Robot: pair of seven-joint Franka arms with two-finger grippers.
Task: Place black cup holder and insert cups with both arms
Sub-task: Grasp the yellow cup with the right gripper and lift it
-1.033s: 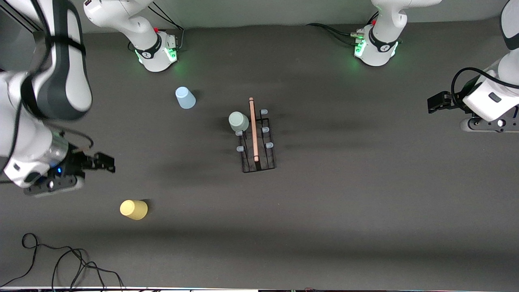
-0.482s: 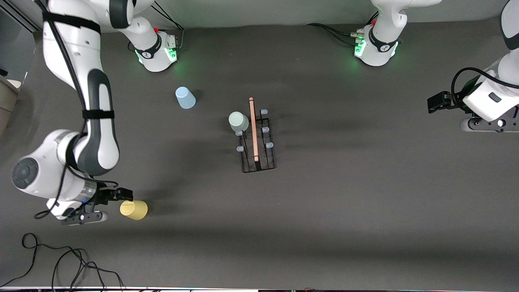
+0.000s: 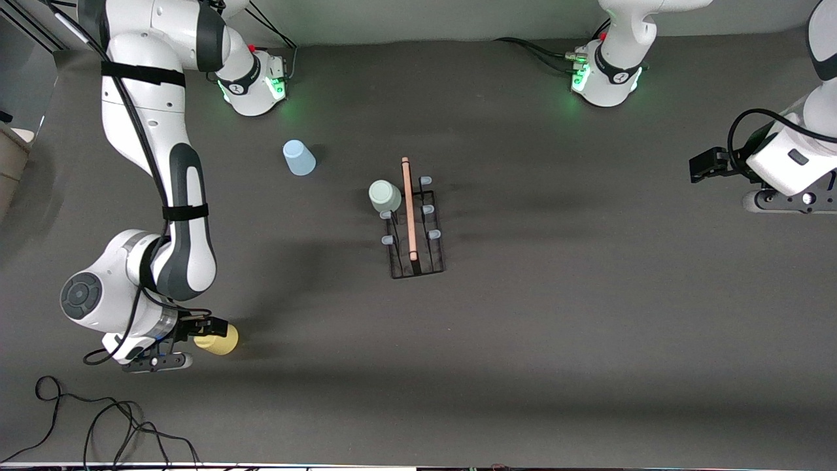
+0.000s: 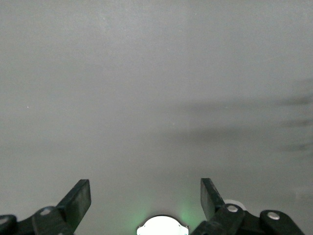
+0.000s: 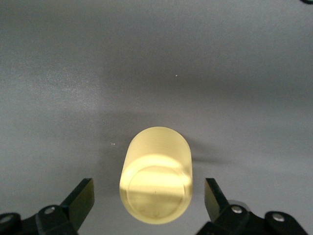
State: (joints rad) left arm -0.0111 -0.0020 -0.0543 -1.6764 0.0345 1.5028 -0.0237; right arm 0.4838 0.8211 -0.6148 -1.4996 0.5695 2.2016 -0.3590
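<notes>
The yellow cup is between the fingers of the robot's right gripper in the right wrist view, so the gripper needs to close on the cup. Closing now would hold it now.
The black cup holder (image 3: 416, 239) stands mid-table with its wooden rod handle on top. The pale green cup (image 3: 384, 195) sits on one of its pegs at the end nearer the robot bases. The light blue cup (image 3: 298, 157) stands on the table toward the right arm's base. The yellow cup (image 3: 220, 340) stands upside down toward the right arm's end, nearer the front camera. My right gripper (image 3: 210, 325) is open at the cup's closed end; in the right wrist view the yellow cup (image 5: 155, 182) lies between the spread fingers (image 5: 80, 198), untouched. My left gripper (image 3: 701, 166) is open and empty, waiting at the left arm's end.
A loose black cable (image 3: 98, 425) lies near the table's front edge at the right arm's end. The two lit bases (image 3: 258, 82) stand along the top edge.
The right arm has swung down and toward the front camera, bringing its open gripper to the yellow cup's closed end. The left arm and all cups have not moved.
</notes>
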